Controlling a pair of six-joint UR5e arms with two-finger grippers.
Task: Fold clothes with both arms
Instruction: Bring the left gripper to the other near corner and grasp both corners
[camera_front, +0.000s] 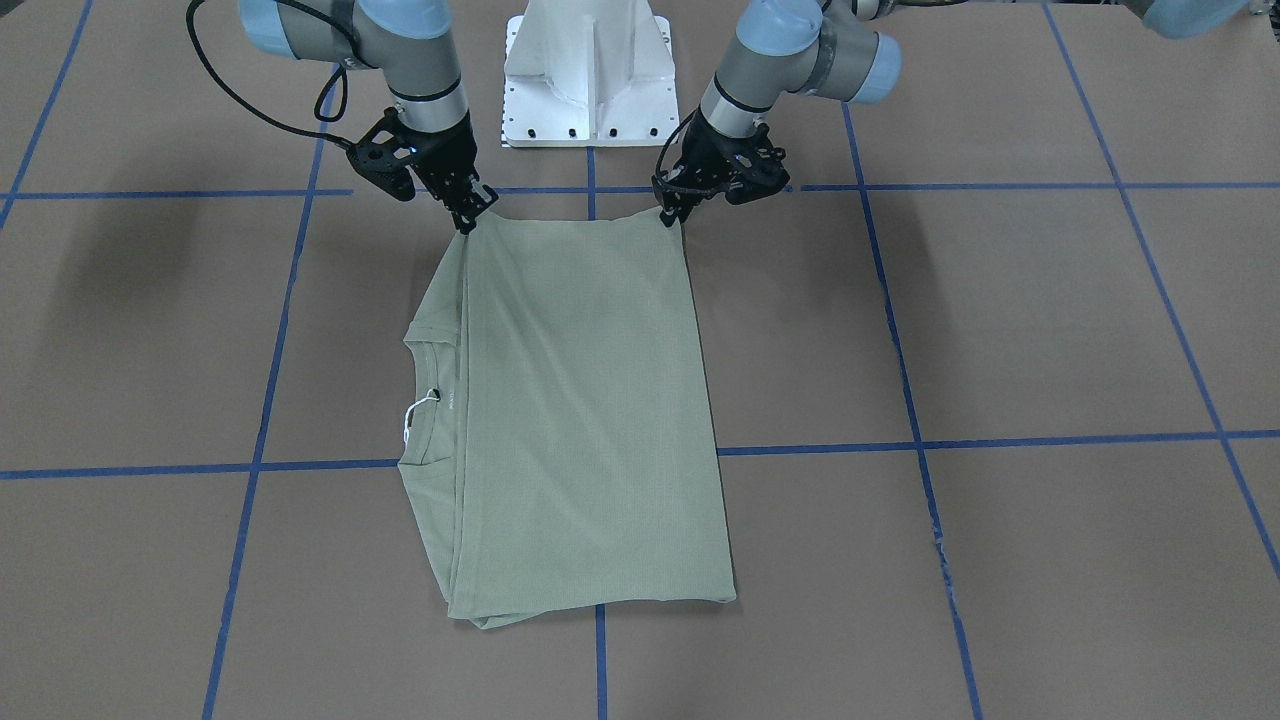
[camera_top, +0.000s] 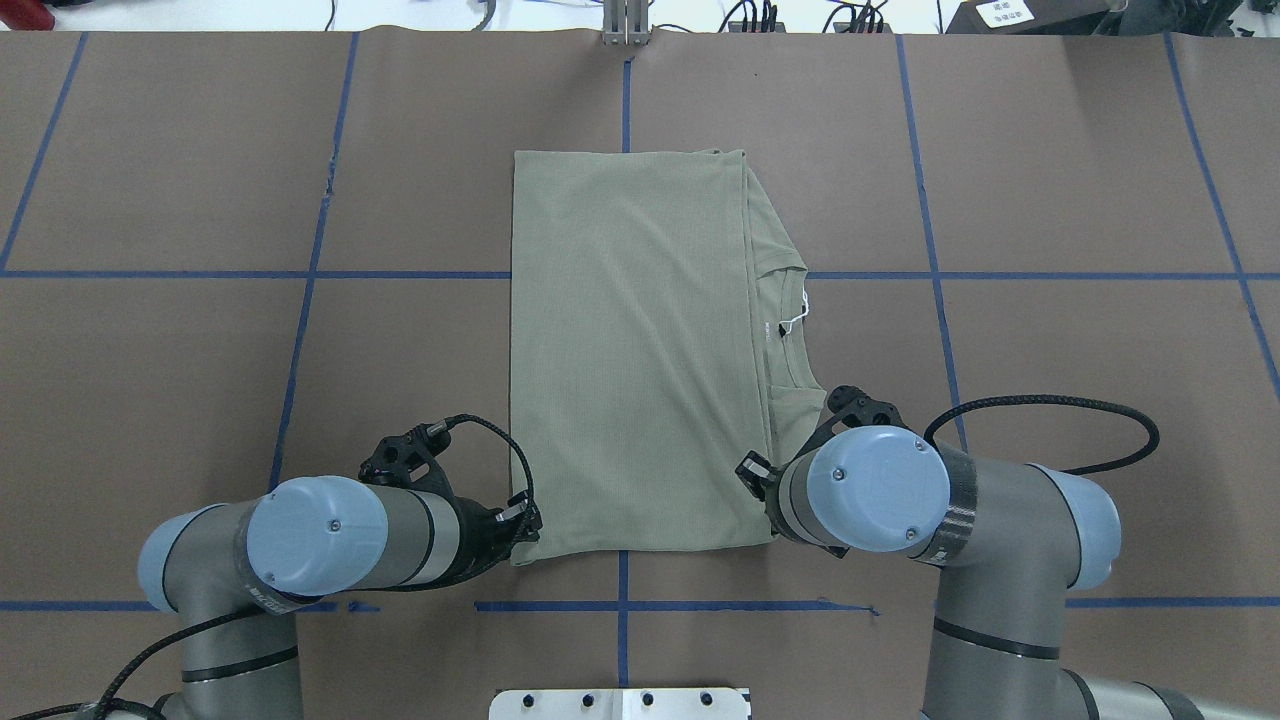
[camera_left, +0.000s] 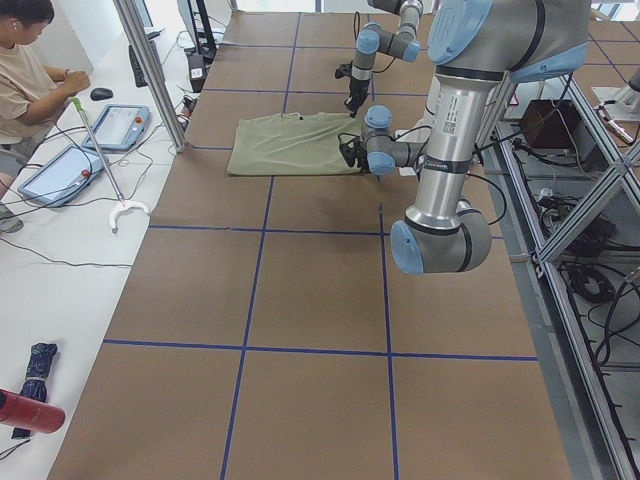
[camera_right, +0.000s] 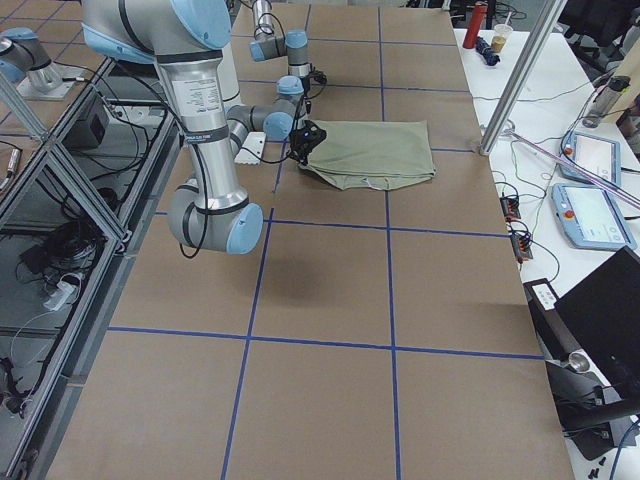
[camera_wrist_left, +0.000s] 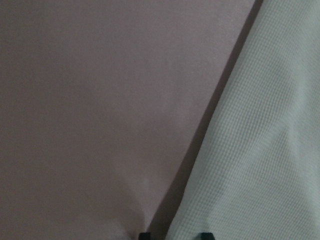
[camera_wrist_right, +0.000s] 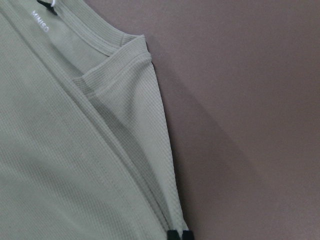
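My left gripper is to pinch the sage-green shirt next by the near corner of its folded edge, across from the collar. That will let me fold the long rectangle in half.
The sage-green shirt lies folded flat in a long rectangle on the brown table, and it also shows in the overhead view. Its ribbed collar and white neck tag stick out on the robot's right side. My left gripper sits low at the shirt's near left corner. In the left wrist view its fingertips stand slightly apart around the shirt's edge. My right gripper is at the near right corner. In the right wrist view its tips are pinched on the shirt's edge.
The white pedestal base stands just behind the grippers. Blue tape lines cross the brown table. In the exterior left view an operator sits at a white desk by the table's left edge, with tablets and a metal pole close by.
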